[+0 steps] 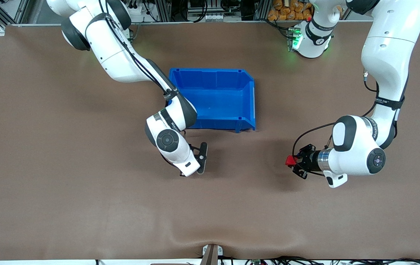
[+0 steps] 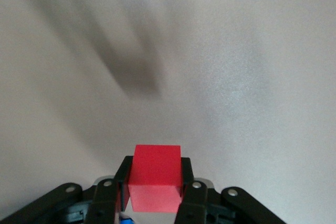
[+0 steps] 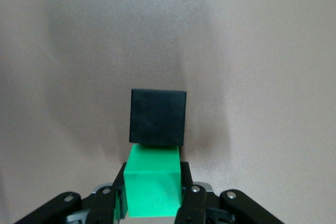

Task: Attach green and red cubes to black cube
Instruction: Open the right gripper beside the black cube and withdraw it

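The green cube's far edge point(image 3: 153, 148) is against the black cube point(image 3: 158, 117) in the right wrist view. My right gripper can open now.
In the right wrist view my right gripper point(image 3: 153, 178) is shut on the green cube point(image 3: 154, 190). The black cube point(image 3: 158, 117) sits against the green cube's outer face, touching it, over bare brown table. From the front, that gripper point(image 1: 202, 159) hangs just in front of the blue bin, and its cubes do not show there. My left gripper point(image 1: 293, 162) is shut on the red cube point(image 1: 289, 161) over the table toward the left arm's end. In the left wrist view the red cube point(image 2: 156, 174) fills the gap between the fingers point(image 2: 189, 182).
A blue bin point(image 1: 253, 106) with nothing in it stands mid-table, farther from the front camera than both grippers. Brown mat point(image 1: 84, 202) covers the table.
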Motion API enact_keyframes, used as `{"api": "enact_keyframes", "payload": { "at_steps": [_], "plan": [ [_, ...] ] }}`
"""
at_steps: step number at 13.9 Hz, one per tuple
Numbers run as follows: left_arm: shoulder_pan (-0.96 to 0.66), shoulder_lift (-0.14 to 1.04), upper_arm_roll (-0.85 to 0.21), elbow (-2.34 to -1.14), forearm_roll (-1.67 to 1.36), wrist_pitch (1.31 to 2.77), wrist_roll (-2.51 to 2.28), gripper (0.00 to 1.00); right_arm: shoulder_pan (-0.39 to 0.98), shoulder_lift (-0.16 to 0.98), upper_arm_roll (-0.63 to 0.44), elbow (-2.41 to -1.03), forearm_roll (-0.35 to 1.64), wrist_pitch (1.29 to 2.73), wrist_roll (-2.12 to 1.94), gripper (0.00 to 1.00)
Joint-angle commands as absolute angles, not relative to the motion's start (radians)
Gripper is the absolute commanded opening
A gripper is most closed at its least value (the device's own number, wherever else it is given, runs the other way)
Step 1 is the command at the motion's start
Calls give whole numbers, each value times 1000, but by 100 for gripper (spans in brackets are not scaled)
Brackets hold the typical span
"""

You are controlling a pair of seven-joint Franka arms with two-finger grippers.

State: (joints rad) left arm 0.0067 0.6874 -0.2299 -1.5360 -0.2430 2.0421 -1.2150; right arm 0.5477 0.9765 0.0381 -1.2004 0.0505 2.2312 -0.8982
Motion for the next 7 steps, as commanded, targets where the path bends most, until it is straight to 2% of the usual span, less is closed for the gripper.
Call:
{"api": "enact_keyframes", "payload": {
  "at_steps": [1,2,3,4,7],
  "plan": [
    [8,690,-230,-1534,-264,2057,-1224,0,557,994,34,-1178,35,2247,-894,0],
    [6,689,-230,-1539,-261,2057,-1224,0,557,994,34,-1178,34,2249,-896,9],
    [8,686,-230,-1539,-261,2057,-1224,0,557,994,34,-1178,34,2256,-896,74],
    [11,684,-230,-1537,-262,2057,-1226,0,555,994,34,-1186,38,2276,-894,100],
    [11,683,-230,-1534,-262,2057,-1226,0,554,991,34,-1203,41,2310,-896,100]
  ]
}}
